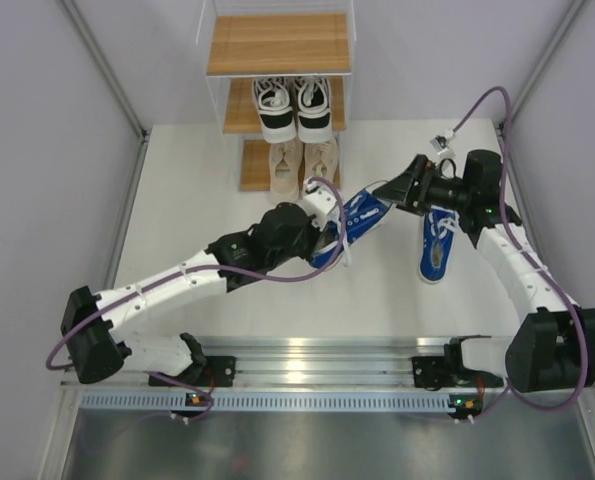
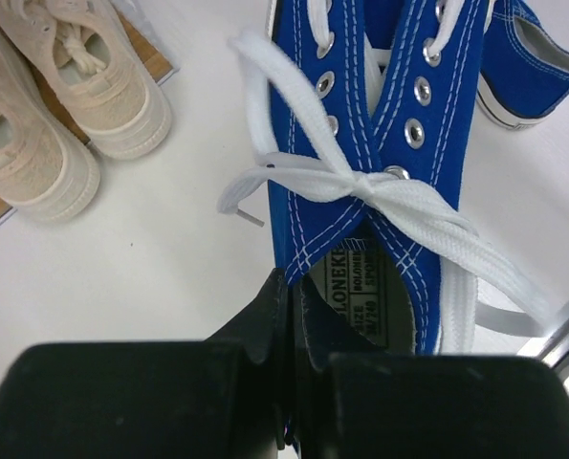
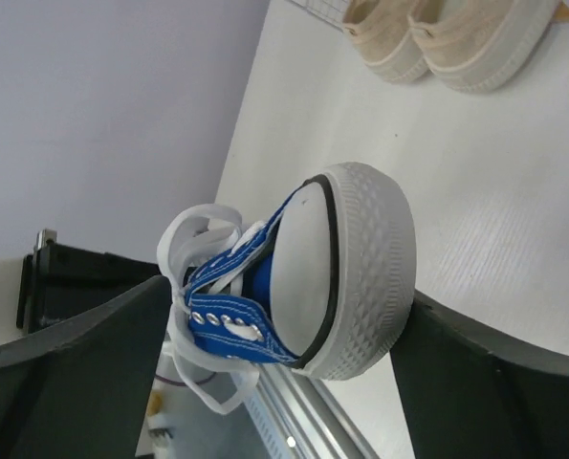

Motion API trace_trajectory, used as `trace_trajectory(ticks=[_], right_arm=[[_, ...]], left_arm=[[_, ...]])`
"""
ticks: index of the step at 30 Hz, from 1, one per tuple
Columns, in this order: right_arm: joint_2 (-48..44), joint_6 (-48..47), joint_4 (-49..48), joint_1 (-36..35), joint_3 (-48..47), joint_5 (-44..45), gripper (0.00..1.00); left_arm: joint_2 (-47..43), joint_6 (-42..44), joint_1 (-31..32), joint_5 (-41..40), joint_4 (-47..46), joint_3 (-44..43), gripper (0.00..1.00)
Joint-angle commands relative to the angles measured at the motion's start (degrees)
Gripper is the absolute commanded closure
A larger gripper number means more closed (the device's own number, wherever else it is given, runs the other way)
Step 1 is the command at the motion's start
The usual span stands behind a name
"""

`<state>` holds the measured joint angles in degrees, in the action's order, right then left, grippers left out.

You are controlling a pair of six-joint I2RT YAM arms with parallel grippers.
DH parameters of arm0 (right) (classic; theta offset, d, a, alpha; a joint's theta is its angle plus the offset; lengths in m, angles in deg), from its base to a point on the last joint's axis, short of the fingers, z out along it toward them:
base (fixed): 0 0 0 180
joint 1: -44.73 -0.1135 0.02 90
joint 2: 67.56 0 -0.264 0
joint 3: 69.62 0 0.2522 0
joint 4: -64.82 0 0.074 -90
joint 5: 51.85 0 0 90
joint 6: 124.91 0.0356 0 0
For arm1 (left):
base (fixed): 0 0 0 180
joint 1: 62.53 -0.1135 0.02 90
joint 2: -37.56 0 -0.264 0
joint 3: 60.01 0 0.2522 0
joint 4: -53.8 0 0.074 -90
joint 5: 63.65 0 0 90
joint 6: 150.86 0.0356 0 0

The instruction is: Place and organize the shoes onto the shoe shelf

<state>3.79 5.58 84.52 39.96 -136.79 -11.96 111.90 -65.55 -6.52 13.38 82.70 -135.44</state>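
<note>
The blue shoe would come up by its collar if I lifted my left gripper now, because my gripper's closed fingers pinch the cloth [image 1: 323, 238] [image 2: 293, 272] beside the opening.
My left gripper [image 1: 322, 240] [image 2: 298, 296] is shut on the collar edge of a bright blue shoe [image 1: 362, 215] [image 2: 361, 143] with white laces. My right gripper [image 1: 395, 192] [image 3: 289, 316] spans that shoe's white toe cap [image 3: 361, 268], one finger against the sole and one at the laces. The other blue shoe [image 1: 437, 248] [image 2: 533, 57] lies on the table under the right arm. The shoe shelf [image 1: 277, 45] stands at the back with its top board bare. The black-and-white pair [image 1: 292, 108] is on the middle board. The beige pair [image 1: 303, 165] [image 2: 64, 105] [image 3: 447, 38] is on the bottom board.
White walls with grey posts close in the table [image 1: 197, 220] on the left and right. A metal rail [image 1: 307, 360] carrying the arm bases runs along the near edge. Purple cables [image 1: 477, 110] loop over both arms.
</note>
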Motion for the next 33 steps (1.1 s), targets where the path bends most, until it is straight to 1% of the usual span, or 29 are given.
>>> trace_trajectory(ticks=[1, 4, 6, 7, 9, 10, 11, 13, 16, 19, 21, 22, 23, 24, 25, 26, 27, 30, 33], right_arm=[[-3.5, -6.1, -3.4, 1.9, -6.5, -5.3, 0.08], [-3.7, -9.0, -3.3, 4.2, -8.7, -8.1, 0.01], [-4.1, -10.9, -3.5, 6.8, -9.6, -9.0, 0.01], [-4.2, -11.8, -3.4, 8.1, -9.9, -9.9, 0.01], [-4.7, -14.4, -2.2, 9.3, -10.2, -9.5, 0.01], [-4.9, -16.0, -0.9, 10.3, -10.2, -9.3, 0.01], [-5.0, -16.8, -0.1, 10.7, -10.1, -9.0, 0.01], [-5.3, -18.9, 1.4, 11.4, -9.6, -8.5, 0.01], [-6.0, -21.0, 2.5, 11.5, -8.6, -7.4, 0.01], [-6.4, -21.9, 3.6, 11.7, -7.9, -6.4, 0.01], [-6.4, -22.2, 3.8, 11.9, -7.8, -6.1, 0.01], [-6.4, -22.4, 3.8, 12.2, -7.8, -6.1, 0.01], [-6.4, -22.4, 3.9, 12.2, -7.8, -6.0, 0.01], [-6.4, -22.6, 4.3, 12.4, -7.9, -5.9, 0.01], [-6.4, -23.0, 4.4, 12.5, -7.9, -5.7, 0.01], [-6.5, -23.1, 4.5, 12.6, -7.9, -5.7, 0.01], [-6.5, -23.3, 5.2, 12.7, -8.0, -5.5, 0.01], [-6.8, -24.1, 5.8, 12.9, -7.9, -5.3, 0.01], [-7.1, -24.5, 6.3, 13.1, -7.4, -4.9, 0.01]], left_arm=[[-7.7, -4.3, 0.0, -2.5, -2.2, 1.1, 1.0], [-12.0, -4.8, -0.2, -4.1, -2.1, 1.7, 1.0], [-14.8, -4.7, -0.1, -5.6, -2.0, 1.1, 1.0], [-15.6, -4.3, -0.2, -7.7, -1.8, 0.5, 1.0], [-16.9, -3.4, -0.2, -10.4, -0.7, -2.9, 1.0], [-17.0, -2.2, -0.3, -13.1, -0.3, -4.3, 1.0], [-16.9, -1.4, -0.5, -14.4, 0.1, -7.6, 1.0], [-16.0, 1.4, -0.8, -16.6, 0.6, -11.3, 1.0], [-13.4, 4.2, -2.0, -16.6, 0.5, -18.4, 1.0], [-10.5, 3.6, -5.1, -14.0, 0.2, -24.8, 1.0], [-8.1, 1.7, -9.5, -10.5, 0.2, -28.0, 1.0], [-7.2, -1.3, -11.5, -9.5, -0.1, -30.9, 1.0], [-6.2, -2.9, -15.6, -8.0, -0.4, -32.2, 1.0], [-4.3, -4.5, -17.8, -5.6, -0.5, -33.4, 1.0], [-3.3, -7.3, -19.8, -5.2, -1.3, -36.0, 1.0], [-2.4, -8.2, -22.8, -5.1, -1.8, -37.2, 1.0], [0.0, -8.7, -23.7, -6.1, -2.0, -38.9, 1.0], [5.4, -10.2, -25.6, -7.0, -2.0, -45.7, 1.0], [10.6, -11.9, -26.5, -10.0, -1.8, -52.4, 1.0]])
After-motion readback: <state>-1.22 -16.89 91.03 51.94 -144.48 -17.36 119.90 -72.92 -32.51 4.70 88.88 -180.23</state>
